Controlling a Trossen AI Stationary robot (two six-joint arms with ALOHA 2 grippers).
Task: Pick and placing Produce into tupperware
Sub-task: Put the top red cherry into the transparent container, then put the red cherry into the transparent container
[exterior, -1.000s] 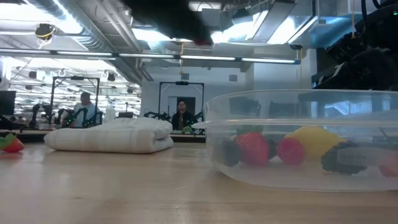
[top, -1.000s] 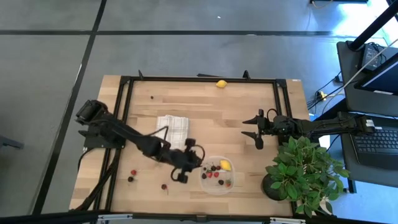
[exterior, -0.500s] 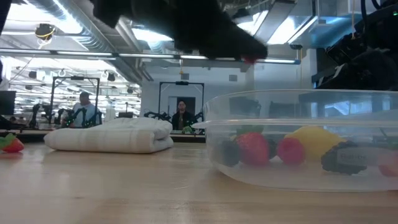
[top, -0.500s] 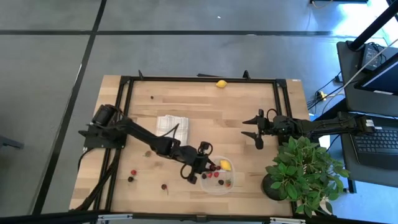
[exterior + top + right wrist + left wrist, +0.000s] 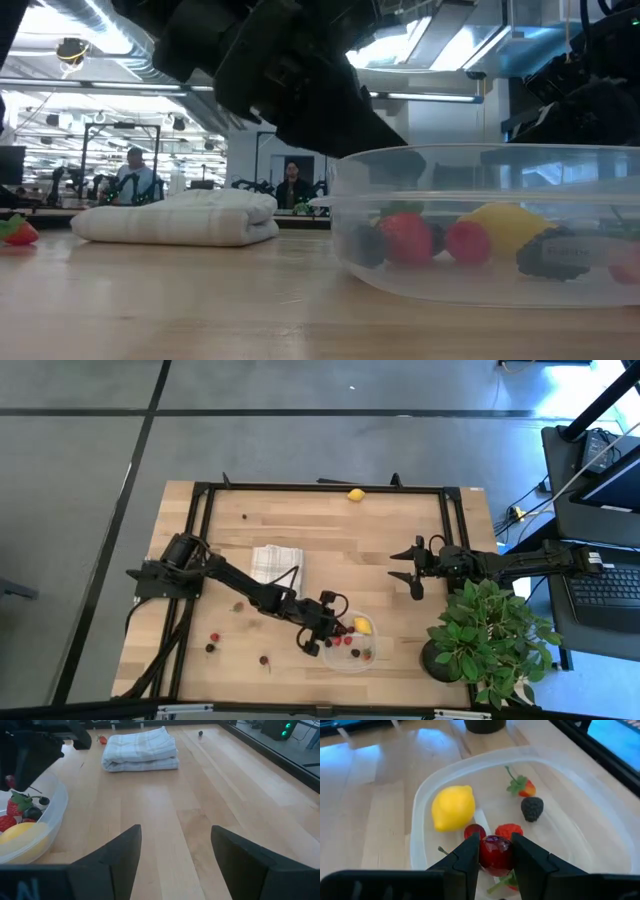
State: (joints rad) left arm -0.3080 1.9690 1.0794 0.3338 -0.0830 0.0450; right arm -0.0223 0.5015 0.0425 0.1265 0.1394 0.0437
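Note:
The dark red cherry (image 5: pixel 496 854) hangs low inside the clear tupperware's rim and would drop into the tupperware, so it is time for my left gripper to open.
The clear tupperware (image 5: pixel 352 669) (image 5: pixel 485 760) stands on its base near the table's front edge. It holds a yellow lemon (image 5: pixel 452 808), a strawberry (image 5: pixel 522 786), a blackberry (image 5: pixel 532 808) and other red berries. My left gripper (image 5: pixel 325 632) (image 5: pixel 496 857) hangs over the container's left rim, shut on a dark red cherry (image 5: pixel 496 854). My right gripper (image 5: pixel 412 565) (image 5: pixel 175 850) waits open at the table's right, with nothing between its fingers. A second lemon (image 5: pixel 355 494) lies at the far edge, and loose berries (image 5: pixel 213 642) lie front left. My left gripper pinches the dark red cherry by its two sides (image 5: pixel 484 856) between its fingertips (image 5: pixel 467 862). The fingers come slanting down from the table's left. The cherry is lifted clear, above the fruit inside the tupperware.
A folded checked cloth (image 5: pixel 277 563) (image 5: pixel 140 749) lies behind the container. A leafy potted plant (image 5: pixel 490 630) stands at the front right corner. One berry (image 5: pixel 264 659) lies near the front edge, and a small dark one (image 5: pixel 244 515) at the far left.
My left gripper has gone toward the table's right edge and down, from beside the tupperware to over its left rim, tipping further downward. It has kept the cherry in its fingers the whole time.

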